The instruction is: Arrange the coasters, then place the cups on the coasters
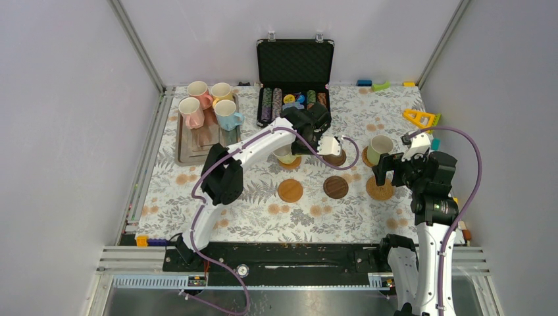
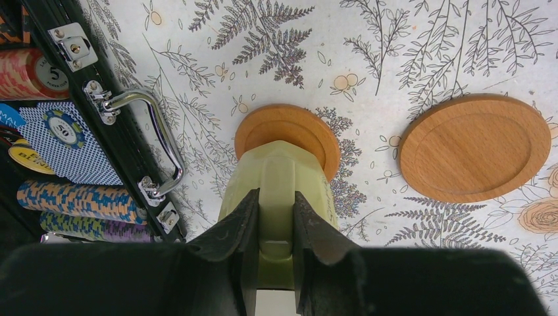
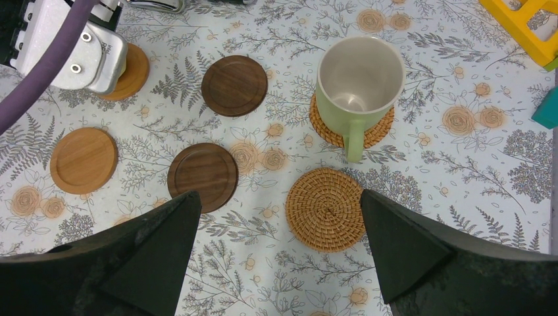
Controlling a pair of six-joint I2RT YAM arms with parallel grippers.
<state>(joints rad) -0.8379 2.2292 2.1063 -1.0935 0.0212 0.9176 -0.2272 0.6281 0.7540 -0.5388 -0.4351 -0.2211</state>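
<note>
The pale green cup's bottom is inside the tan coaster's visible rim and would end on that coaster, so my left gripper should open its fingers.
My left gripper (image 2: 276, 197) is shut on the handle of a pale green cup (image 2: 279, 174), which stands over a tan wooden coaster (image 2: 287, 131); whether it touches is hidden. In the top view this cup (image 1: 285, 155) is half under the left gripper (image 1: 294, 149). A second green cup (image 3: 358, 76) sits on a woven coaster (image 3: 385, 128). My right gripper (image 3: 276, 197) hangs open above a bare woven coaster (image 3: 326, 209). Two dark brown coasters (image 3: 234, 85) (image 3: 202, 176) and a tan coaster (image 3: 83, 160) lie bare.
A silver tray (image 1: 191, 148) at the back left carries two pink cups (image 1: 191, 112), a yellow cup (image 1: 222, 92) and a blue cup (image 1: 228, 114). An open black case (image 1: 294, 62) of poker chips stands at the back. Yellow toy pieces (image 1: 419, 118) lie far right.
</note>
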